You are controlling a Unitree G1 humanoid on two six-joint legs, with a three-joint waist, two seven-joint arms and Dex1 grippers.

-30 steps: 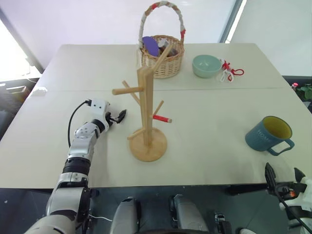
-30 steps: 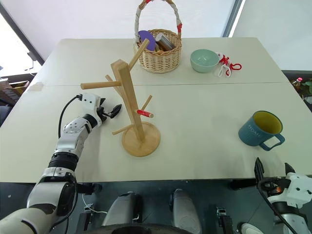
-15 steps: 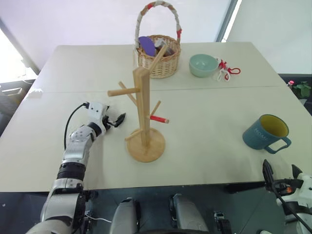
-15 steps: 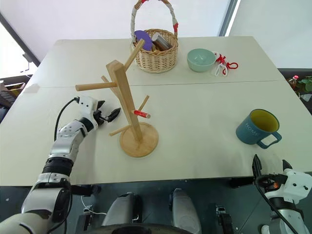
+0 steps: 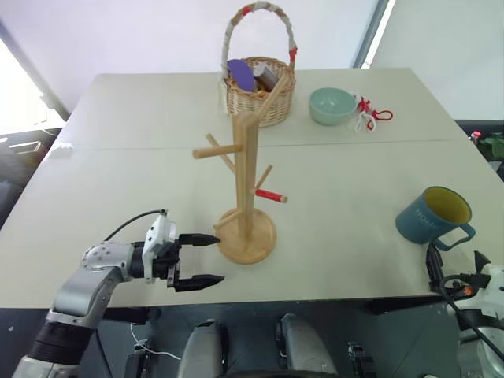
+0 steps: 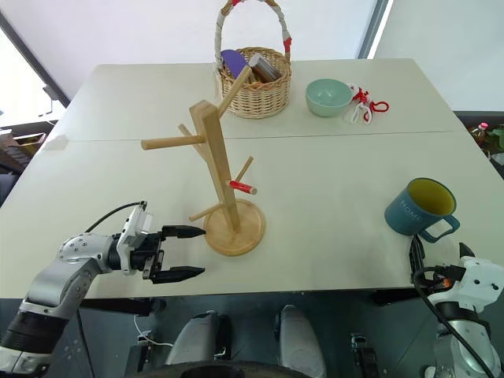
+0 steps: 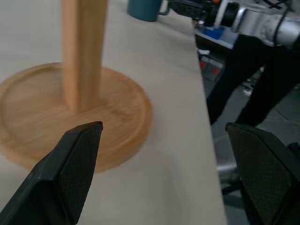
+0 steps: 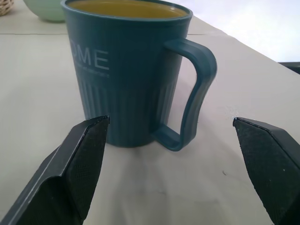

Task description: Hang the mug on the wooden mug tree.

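The right gripper grabs the mug's loop handle next, a slim flat piece, because the mug's body is wide and round.
The teal-blue mug stands upright at the right of the table, its handle toward the near edge. My right gripper is open just in front of it at the table's edge; in the right wrist view the mug and its handle sit ahead between the spread fingers, untouched. The wooden mug tree stands mid-table on its round base, with a red-tipped peg to the right. My left gripper is open and empty near the front edge, pointing right at the base.
A wicker basket with items inside stands at the back, beside a mint-green bowl and a small red-and-white object. The table's front edge runs just under both grippers.
My left gripper has drawn back from beside the tree's post to the front edge, swung to point right, and its fingers now stand apart. The right gripper has hardly moved.
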